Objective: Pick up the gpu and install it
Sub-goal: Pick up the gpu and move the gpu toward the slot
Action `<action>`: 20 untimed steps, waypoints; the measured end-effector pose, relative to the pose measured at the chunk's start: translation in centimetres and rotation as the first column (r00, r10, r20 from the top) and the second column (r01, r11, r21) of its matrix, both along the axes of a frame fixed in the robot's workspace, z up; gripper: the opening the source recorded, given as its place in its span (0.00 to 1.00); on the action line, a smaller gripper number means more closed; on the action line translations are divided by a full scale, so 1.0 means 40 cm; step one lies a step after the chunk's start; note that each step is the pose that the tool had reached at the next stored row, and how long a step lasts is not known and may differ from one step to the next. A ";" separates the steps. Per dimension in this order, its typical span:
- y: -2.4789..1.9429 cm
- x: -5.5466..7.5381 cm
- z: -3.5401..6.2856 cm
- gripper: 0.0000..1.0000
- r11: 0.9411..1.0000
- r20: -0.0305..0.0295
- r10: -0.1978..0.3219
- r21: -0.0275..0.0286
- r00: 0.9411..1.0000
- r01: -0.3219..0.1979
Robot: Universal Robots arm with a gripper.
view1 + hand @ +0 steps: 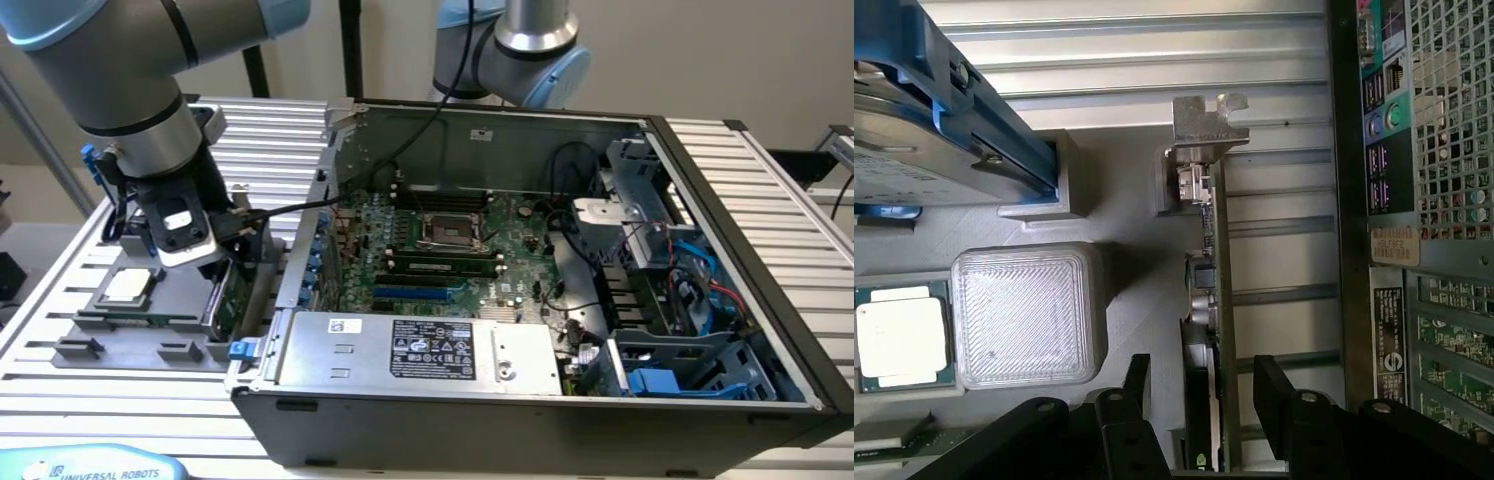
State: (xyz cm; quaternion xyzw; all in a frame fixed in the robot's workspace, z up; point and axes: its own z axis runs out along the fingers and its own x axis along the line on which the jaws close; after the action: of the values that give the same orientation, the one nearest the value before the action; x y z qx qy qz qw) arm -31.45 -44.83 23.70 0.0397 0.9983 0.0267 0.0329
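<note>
I should next grab the GPU with my gripper by its end (1206, 435) opposite the bracket, so the GPU's metal bracket (1206, 130) stays free to fit the case.
The gpu (1212, 300) is a thin green card standing on edge in a grey holder, its metal bracket (1206, 125) at the far end. My gripper (1206, 392) is open, one black finger (1137, 395) on each side of the card's near end, with gaps between the fingers and the card. In the exterior view the gripper (220, 272) hangs low over the gpu (230, 300), just outside the open computer case (747, 300), at the exterior view's left.
The case holds a large green motherboard (441, 245) and a silver power supply (414, 350). The grey holder tray (80, 345) also carries a processor chip (127, 285), a solid grey post with a square top (1029, 315) and a hard drive with blue rails (914, 150). The arm's own base (534, 50) stands behind the case.
</note>
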 end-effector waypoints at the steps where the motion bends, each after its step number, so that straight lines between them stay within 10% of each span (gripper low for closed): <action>1: 0.000 0.000 0.000 0.54 1.000 0.000 0.000 0.000 1.000 0.000; 20: 0.000 -0.001 0.003 0.36 1.000 0.000 0.000 0.000 1.000 0.000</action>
State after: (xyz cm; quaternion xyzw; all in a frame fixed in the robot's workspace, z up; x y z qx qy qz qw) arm -31.50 -44.84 23.83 0.0397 0.9983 0.0267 0.0329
